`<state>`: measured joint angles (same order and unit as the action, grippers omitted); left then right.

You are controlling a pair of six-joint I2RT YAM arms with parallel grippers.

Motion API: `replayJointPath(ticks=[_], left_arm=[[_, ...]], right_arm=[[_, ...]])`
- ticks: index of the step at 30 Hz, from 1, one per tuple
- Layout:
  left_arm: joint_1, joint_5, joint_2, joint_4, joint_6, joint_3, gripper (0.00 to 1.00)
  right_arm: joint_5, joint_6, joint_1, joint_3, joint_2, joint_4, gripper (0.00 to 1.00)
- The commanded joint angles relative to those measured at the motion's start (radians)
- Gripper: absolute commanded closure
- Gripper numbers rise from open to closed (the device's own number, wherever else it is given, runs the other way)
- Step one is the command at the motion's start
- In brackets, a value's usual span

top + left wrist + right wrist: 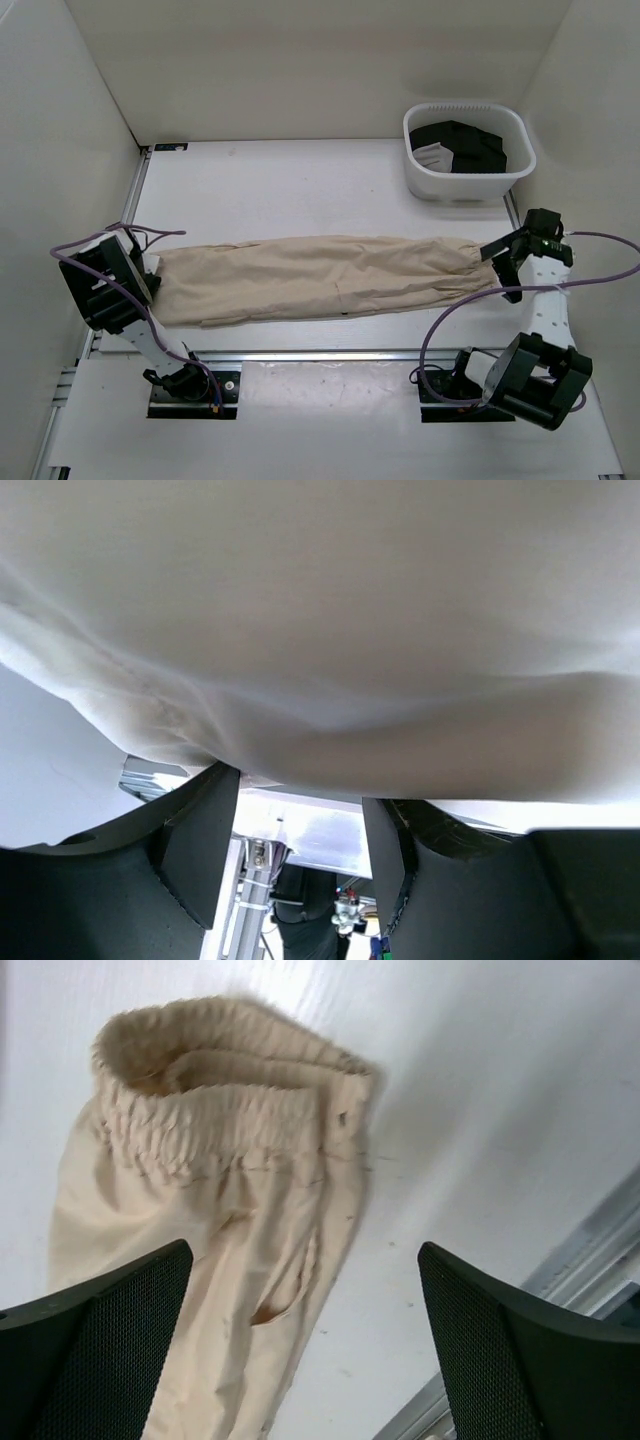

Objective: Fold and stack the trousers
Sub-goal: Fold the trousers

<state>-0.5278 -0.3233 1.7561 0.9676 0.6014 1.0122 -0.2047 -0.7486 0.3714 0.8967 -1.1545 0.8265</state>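
Observation:
My right gripper grabs the beige trousers (pixel 320 278) by the gathered waistband edge (pixel 487 272) next, so that end of the trousers folds over toward the cuffs.
The beige trousers (pixel 320 278) lie flat across the middle of the table, legs laid together, cuffs at the left and gathered waistband at the right. My left gripper (pixel 146 280) is at the cuff end. In the left wrist view its jaws (pixel 300 790) stand apart, and the fabric (pixel 320 630) fills the frame right at the fingertips. My right gripper (pixel 502 256) hovers at the waistband end, open and empty. In the right wrist view (pixel 305 1250) the waistband and a pocket (pixel 220 1190) lie nearer its left finger (pixel 110 1350).
A white basket (pixel 465 188) stands at the back right and holds black clothing (pixel 468 145) with a white patch. White walls enclose the table on the left, back and right. A metal rail (pixel 330 355) runs along the near edge by the arm bases.

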Motion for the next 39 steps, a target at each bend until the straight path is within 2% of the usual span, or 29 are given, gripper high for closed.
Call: replayJointPath(ticks=[1, 6, 10, 12, 14, 15, 16, 17, 19, 20, 22, 25, 26, 31, 36, 37, 39], left_arm=[[0.003, 0.036, -0.024, 0.000, -0.003, -0.007, 0.37], [0.003, 0.036, -0.033, 0.000, -0.003, -0.007, 0.37], [0.003, 0.026, -0.033, 0.000, -0.003, -0.017, 0.37], [0.003, 0.026, -0.033, 0.000, -0.003, -0.017, 0.37], [0.003, 0.026, -0.033, 0.000, -0.003, -0.017, 0.37], [0.003, 0.026, -0.033, 0.000, -0.003, -0.017, 0.37], [0.003, 0.026, -0.043, 0.000, -0.003, -0.008, 0.37], [0.003, 0.026, -0.043, 0.000, -0.003, -0.007, 0.37], [0.003, 0.026, -0.043, 0.000, -0.003, 0.002, 0.37], [0.003, 0.026, -0.043, 0.009, -0.003, 0.002, 0.37], [0.030, 0.038, -0.043, 0.023, -0.003, 0.011, 0.37], [0.092, 0.079, -0.063, 0.055, -0.041, 0.080, 0.37], [0.139, 0.093, -0.063, 0.081, -0.051, 0.122, 0.35], [0.238, 0.121, -0.006, 0.124, -0.123, 0.199, 0.34], [0.316, 0.133, 0.013, 0.125, -0.153, 0.223, 0.33], [0.333, 0.142, 0.013, 0.125, -0.153, 0.223, 0.33], [0.388, 0.161, 0.040, 0.125, -0.178, 0.223, 0.33]], right_arm=[[0.079, -0.044, -0.020, -0.045, -0.010, -0.077, 0.01], [0.065, -0.020, -0.020, -0.111, -0.163, -0.242, 0.01], [0.083, -0.011, -0.020, -0.090, -0.334, -0.256, 0.01], [0.073, -0.037, -0.009, -0.099, -0.367, -0.256, 0.01], [0.100, -0.051, 0.014, -0.129, -0.398, -0.282, 0.06], [0.111, -0.060, 0.014, -0.130, -0.407, -0.303, 0.12], [0.111, -0.060, 0.026, -0.146, -0.416, -0.319, 0.22], [0.102, -0.051, 0.026, -0.147, -0.425, -0.329, 0.45], [0.093, -0.037, 0.049, -0.168, -0.425, -0.355, 0.72], [0.079, -0.020, 0.066, -0.180, -0.425, -0.365, 0.90], [0.056, 0.018, 0.086, -0.162, -0.403, -0.365, 1.00], [-0.059, 0.081, 0.096, -0.093, -0.337, -0.311, 1.00], [-0.094, 0.094, 0.096, -0.025, -0.315, -0.285, 1.00], [-0.275, 0.159, 0.049, 0.178, -0.249, -0.057, 1.00], [-0.465, 0.160, -0.132, 0.254, -0.144, 0.083, 1.00], [-0.558, 0.160, -0.173, 0.274, -0.127, 0.095, 1.00], [-0.662, 0.160, -0.355, 0.292, -0.103, 0.137, 1.00]])
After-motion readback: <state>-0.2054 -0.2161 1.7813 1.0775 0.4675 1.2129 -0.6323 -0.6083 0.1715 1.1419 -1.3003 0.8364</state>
